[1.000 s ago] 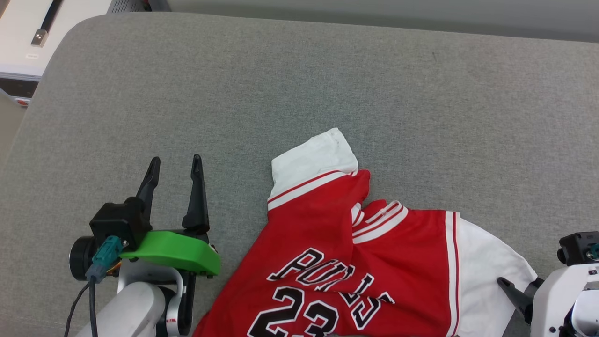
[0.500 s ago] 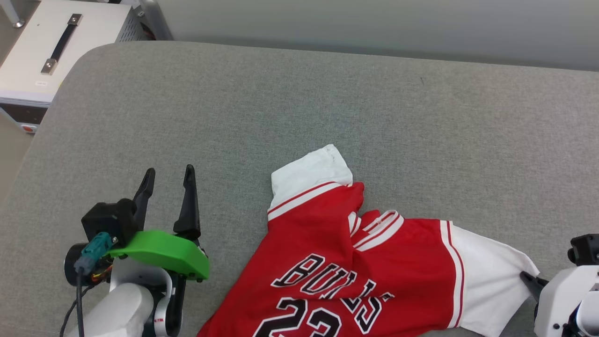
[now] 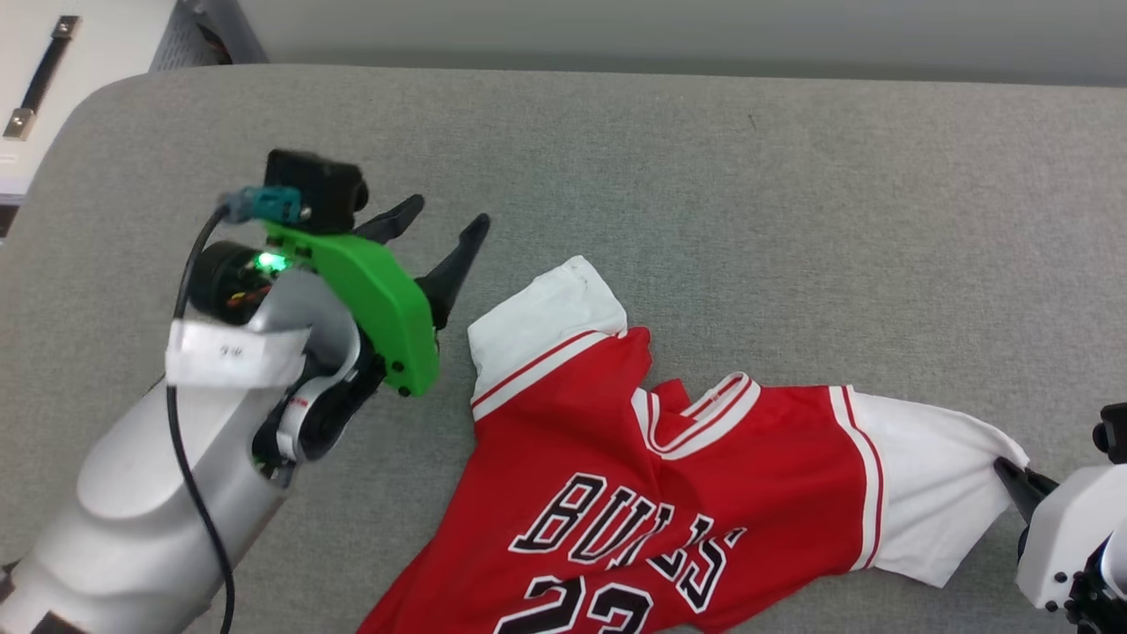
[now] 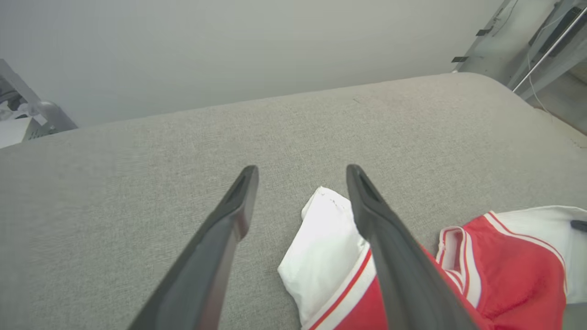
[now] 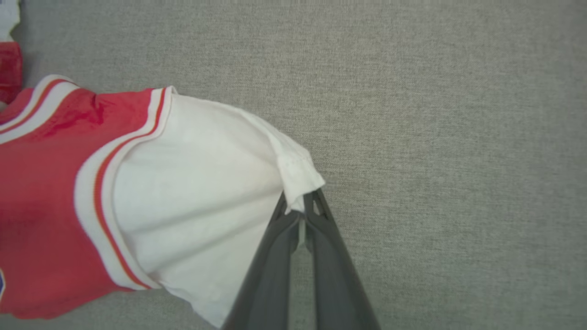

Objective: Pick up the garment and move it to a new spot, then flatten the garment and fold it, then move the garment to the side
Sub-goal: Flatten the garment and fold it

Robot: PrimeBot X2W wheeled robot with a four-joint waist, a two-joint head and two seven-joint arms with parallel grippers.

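Observation:
My left gripper grips the slack jersey by the white sleeve's tip [image 3: 575,273] next, where the hem edge curls up.
The garment [image 3: 669,493], a red jersey with white sleeves and black "BULLS" lettering, lies rumpled on the grey cushion [image 3: 704,176]. Its left white sleeve [image 3: 541,321] points up and away. My left gripper [image 3: 445,229] is open, hovering just left of that sleeve; in the left wrist view the sleeve [image 4: 323,247] lies below and between the spread fingers [image 4: 234,211]. My right gripper [image 5: 300,199] is shut on the hem of the right white sleeve [image 5: 197,183], seen at the lower right of the head view as one dark fingertip [image 3: 1017,480] at the sleeve's edge.
A white cabinet [image 3: 35,79] with a black handle stands beyond the cushion's left corner. The cushion's far edge meets a pale wall. Bare grey fabric stretches above and to the left of the jersey. Metal stands [image 4: 545,41] show past the right end.
My left arm has risen and swung forward and right, up to the left white sleeve. The right gripper has closed on the right sleeve, which is pulled out further. The head camera has shifted.

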